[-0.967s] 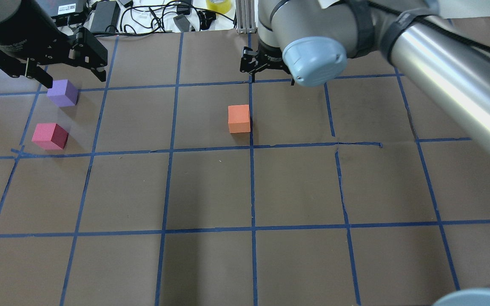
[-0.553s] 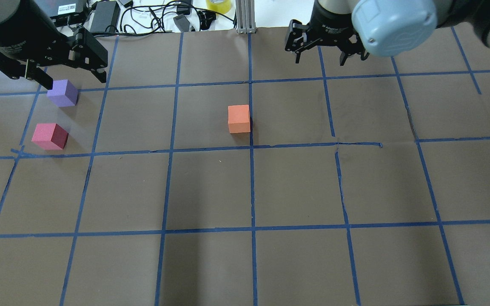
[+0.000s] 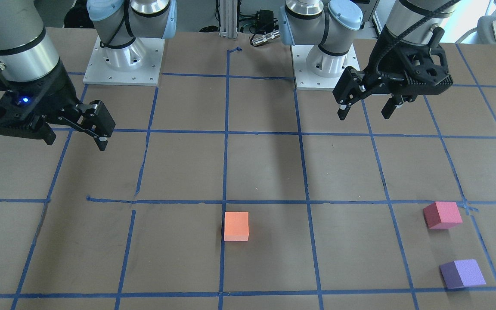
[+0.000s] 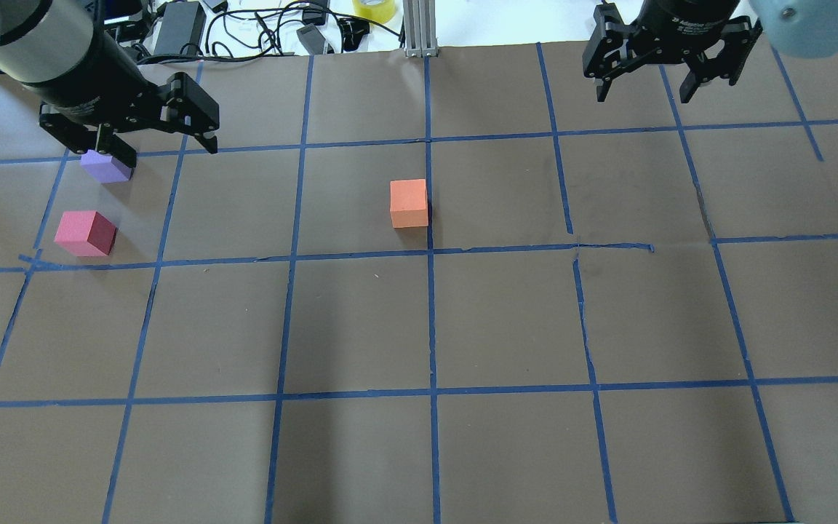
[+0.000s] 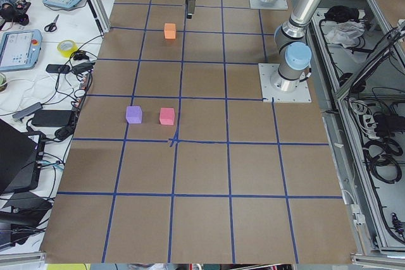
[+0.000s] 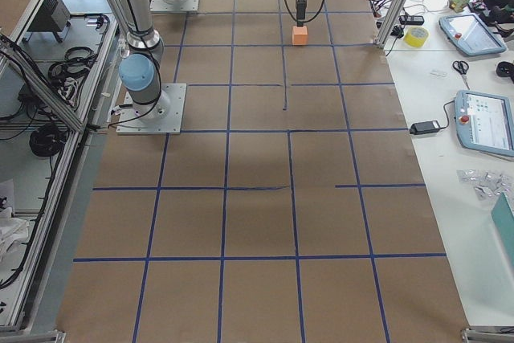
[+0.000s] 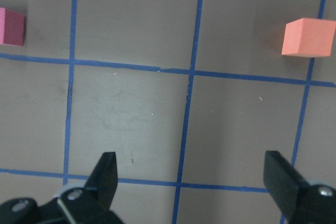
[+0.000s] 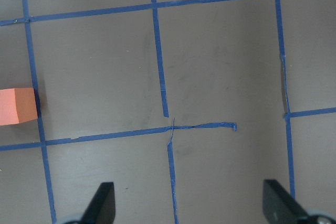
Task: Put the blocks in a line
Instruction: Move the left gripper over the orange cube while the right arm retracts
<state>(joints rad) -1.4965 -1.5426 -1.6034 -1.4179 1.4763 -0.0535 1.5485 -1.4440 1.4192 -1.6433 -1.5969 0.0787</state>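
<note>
The left gripper will line up the orange block with the pink and purple blocks. It will grab the orange block by its opposite sides next.
The orange block [image 4: 409, 203] sits mid-table beside a tape line; it also shows in the front view [image 3: 236, 226]. The pinkish-red block [image 4: 85, 233] and the purple block [image 4: 108, 172] sit apart at the left, pinkish-red [image 3: 442, 215] nearer the robot than purple [image 3: 463, 273]. My left gripper [image 4: 169, 153] is open and empty, raised well above the table [image 3: 364, 115]; its finger overlaps the purple block in the overhead view only. My right gripper [image 4: 644, 94] is open and empty, raised at the far right [image 3: 75, 140]. The left wrist view shows the pinkish-red [image 7: 10, 26] and orange [image 7: 307, 36] blocks below.
The table is brown paper with a grid of blue tape [image 4: 431, 320]. Cables, power bricks and a yellow tape roll [image 4: 374, 9] lie past the far edge. A metal post [image 4: 420, 29] stands at the far middle. The arm bases [image 3: 123, 60] stand on the robot's side.
My right gripper has swung from beside the orange block's far side away to the right. My left gripper has shifted a little right and now overlaps the purple block. The blocks have not moved.
</note>
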